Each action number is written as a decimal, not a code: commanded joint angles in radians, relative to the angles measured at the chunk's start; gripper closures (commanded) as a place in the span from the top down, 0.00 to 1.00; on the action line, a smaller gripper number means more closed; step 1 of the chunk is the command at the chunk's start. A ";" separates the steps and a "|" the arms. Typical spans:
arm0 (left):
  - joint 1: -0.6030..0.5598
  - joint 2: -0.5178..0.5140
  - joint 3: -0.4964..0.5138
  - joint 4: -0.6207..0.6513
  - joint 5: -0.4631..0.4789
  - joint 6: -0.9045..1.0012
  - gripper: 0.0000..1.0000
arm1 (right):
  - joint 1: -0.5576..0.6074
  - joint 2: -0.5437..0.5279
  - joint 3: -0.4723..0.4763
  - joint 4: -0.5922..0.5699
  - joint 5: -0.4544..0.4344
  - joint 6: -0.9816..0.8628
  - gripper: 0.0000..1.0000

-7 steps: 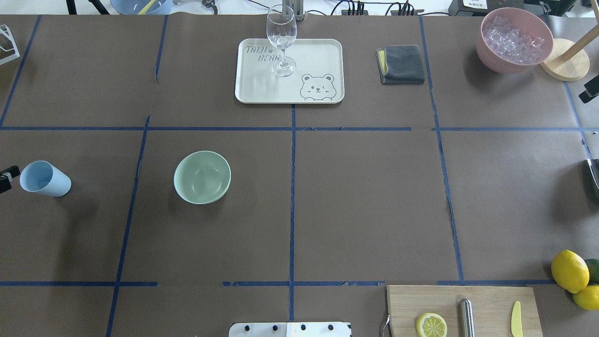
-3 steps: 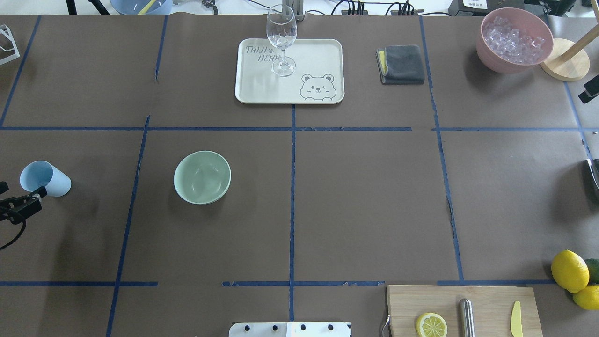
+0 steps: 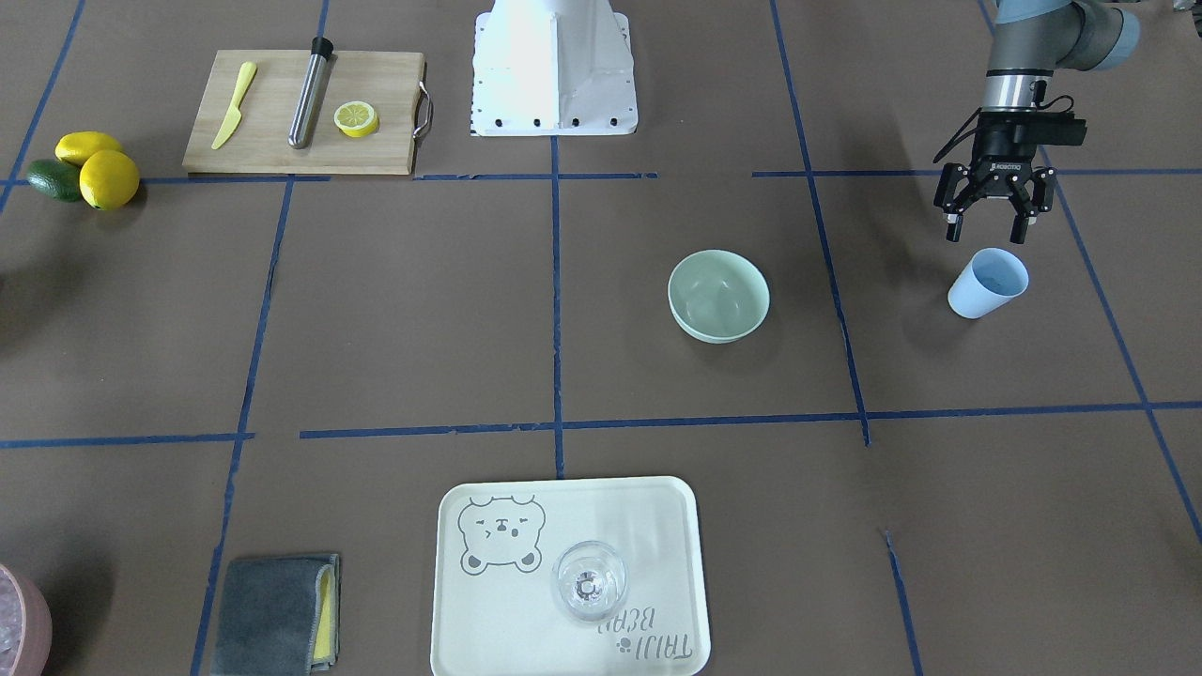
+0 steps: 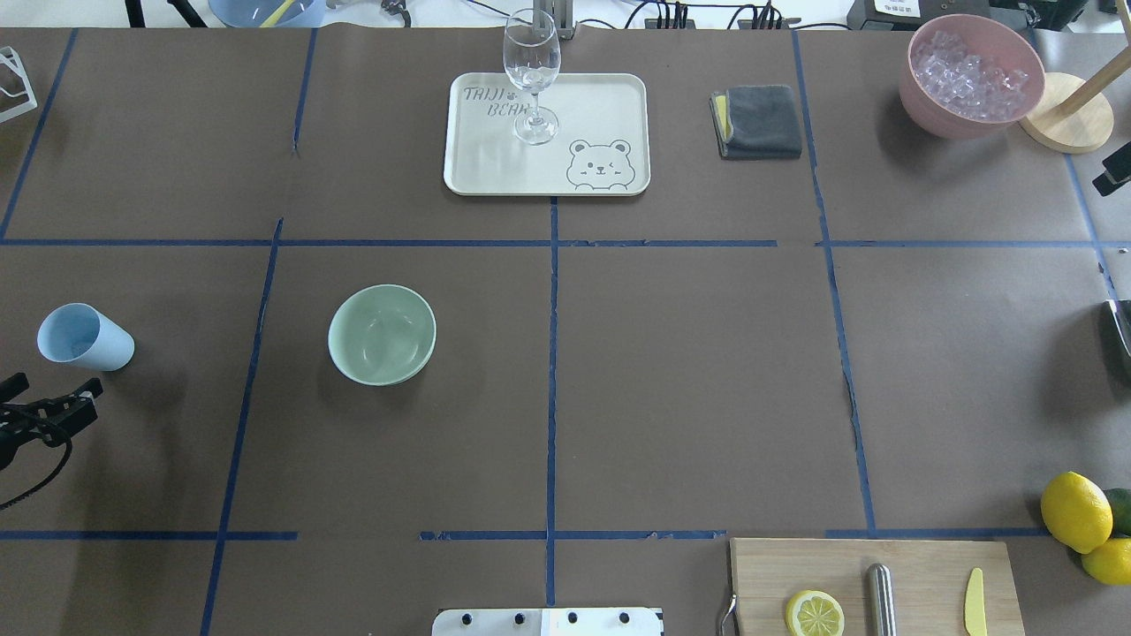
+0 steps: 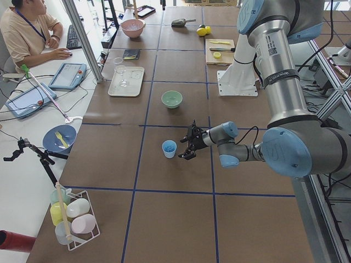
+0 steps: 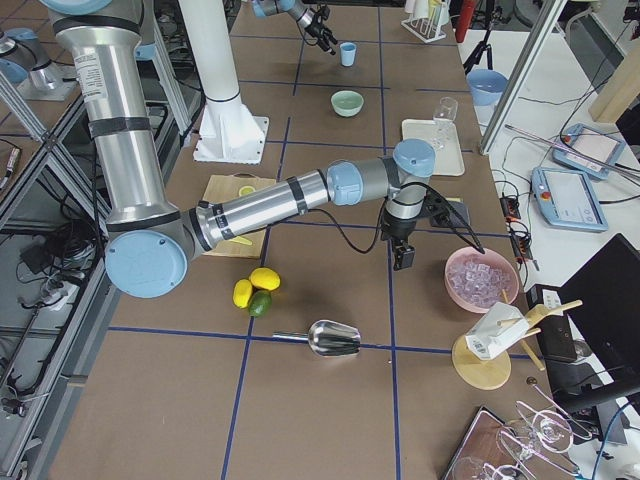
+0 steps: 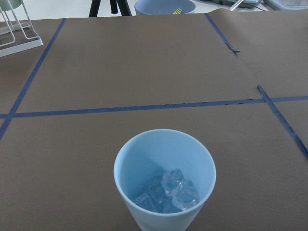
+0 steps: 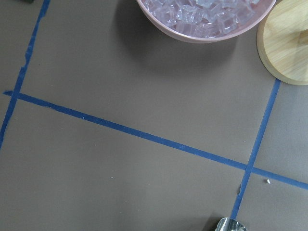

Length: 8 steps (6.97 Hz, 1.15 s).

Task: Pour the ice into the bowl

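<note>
The left gripper grabs the light blue cup by its body (image 3: 976, 295) next. Then I pour the ice into the pale mint-green bowl (image 3: 717, 295).
The light blue cup (image 4: 85, 336) stands upright at the table's left side. It holds a few ice cubes (image 7: 168, 191) at its bottom. The pale mint-green bowl (image 4: 382, 334) stands empty to the cup's right, and also shows in the front-facing view (image 3: 718, 295). My left gripper (image 3: 986, 230) is open and empty. It hangs on the robot's side of the cup (image 3: 988, 282), apart from it. In the overhead view it (image 4: 51, 390) sits at the left edge. My right gripper (image 6: 404, 258) hangs near the pink bowl; I cannot tell whether it is open.
A pink bowl (image 4: 919, 93) full of ice (image 4: 970, 75) stands at the far right, beside a wooden stand (image 4: 1065, 124). A tray (image 4: 601, 97) with a wine glass (image 4: 532, 79), a grey cloth (image 4: 758, 121), a cutting board (image 4: 919, 565), lemons (image 4: 1075, 511) and a metal scoop (image 6: 333, 338) are around.
My left gripper has drawn back from beside the cup toward the robot's side. The cup and the bowl have not moved.
</note>
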<state>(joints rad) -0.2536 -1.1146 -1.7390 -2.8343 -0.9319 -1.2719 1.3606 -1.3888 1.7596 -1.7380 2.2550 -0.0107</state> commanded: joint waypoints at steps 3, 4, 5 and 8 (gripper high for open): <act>0.008 -0.059 0.061 0.007 0.086 -0.018 1.00 | 0.000 0.001 -0.002 0.000 -0.002 0.002 1.00; 0.008 -0.080 0.074 0.007 0.122 -0.018 1.00 | 0.000 0.001 -0.002 0.000 -0.002 0.002 1.00; 0.008 -0.096 0.099 0.004 0.154 -0.018 1.00 | 0.000 0.001 0.000 0.000 -0.002 0.002 1.00; 0.007 -0.134 0.141 0.003 0.205 -0.020 1.00 | 0.000 0.005 0.001 0.000 -0.002 0.003 1.00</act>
<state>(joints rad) -0.2458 -1.2398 -1.6086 -2.8315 -0.7503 -1.2914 1.3607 -1.3864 1.7604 -1.7380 2.2534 -0.0079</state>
